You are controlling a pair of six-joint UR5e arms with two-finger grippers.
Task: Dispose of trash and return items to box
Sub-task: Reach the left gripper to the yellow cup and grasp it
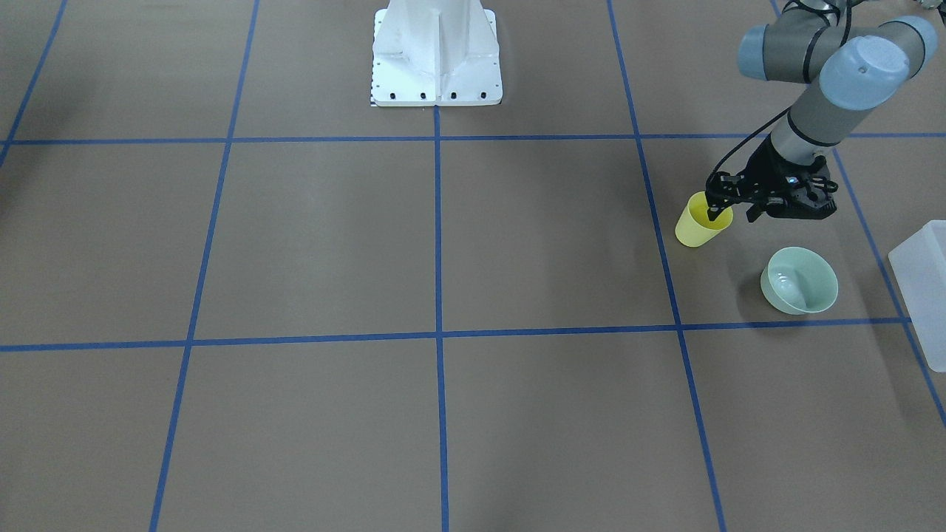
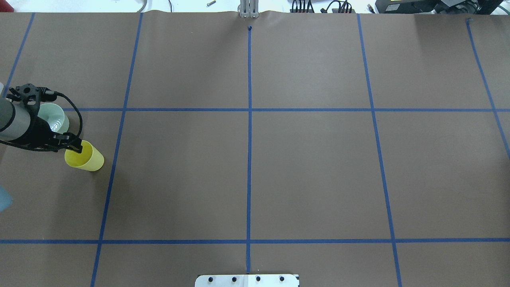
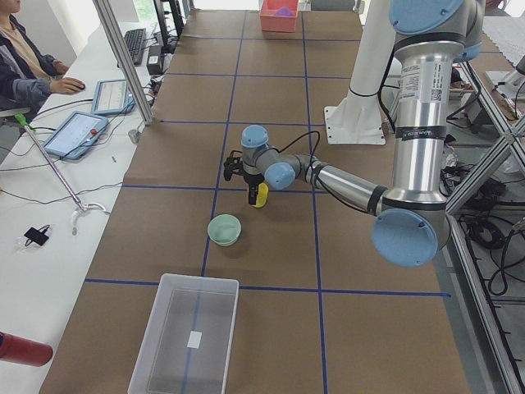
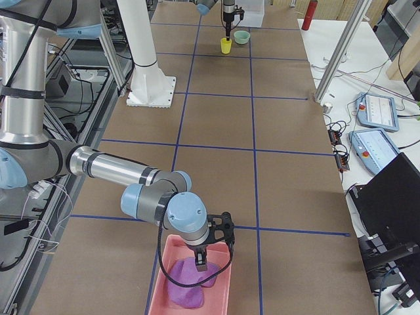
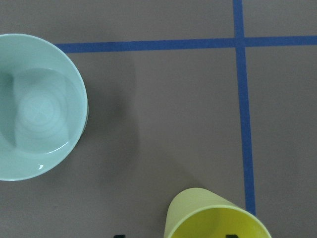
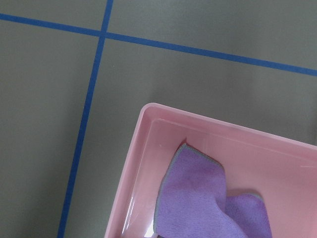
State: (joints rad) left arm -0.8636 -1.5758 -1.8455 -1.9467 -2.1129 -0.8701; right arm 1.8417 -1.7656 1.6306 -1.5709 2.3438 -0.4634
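Note:
I should get the yellow cup point(image 1: 698, 225) into its container, so my left gripper should grab it by its rim point(image 1: 710, 196) next.
The pale mint-green bowl point(image 1: 800, 281) stands upright on the brown table, also in the left wrist view point(image 5: 34, 106). A yellow cup point(image 1: 698, 225) stands next to it. My left gripper point(image 1: 733, 216) is open at the cup's rim, one finger inside the cup and the other outside, on the bowl's side; in the overhead view the left gripper point(image 2: 68, 144) sits between the bowl point(image 2: 53, 115) and the cup point(image 2: 85, 158). The frosted-white box point(image 3: 189, 332) lies beyond the bowl, empty. My right gripper point(image 4: 200, 266) hangs over a pink tray; I cannot tell whether it is open or shut.
The pink tray point(image 6: 148, 148) holds a purple cloth point(image 6: 208, 203) at the table's far left end. The white robot pedestal point(image 1: 436, 59) stands at the table's middle back. An operator point(image 3: 25, 57) sits at a side desk.

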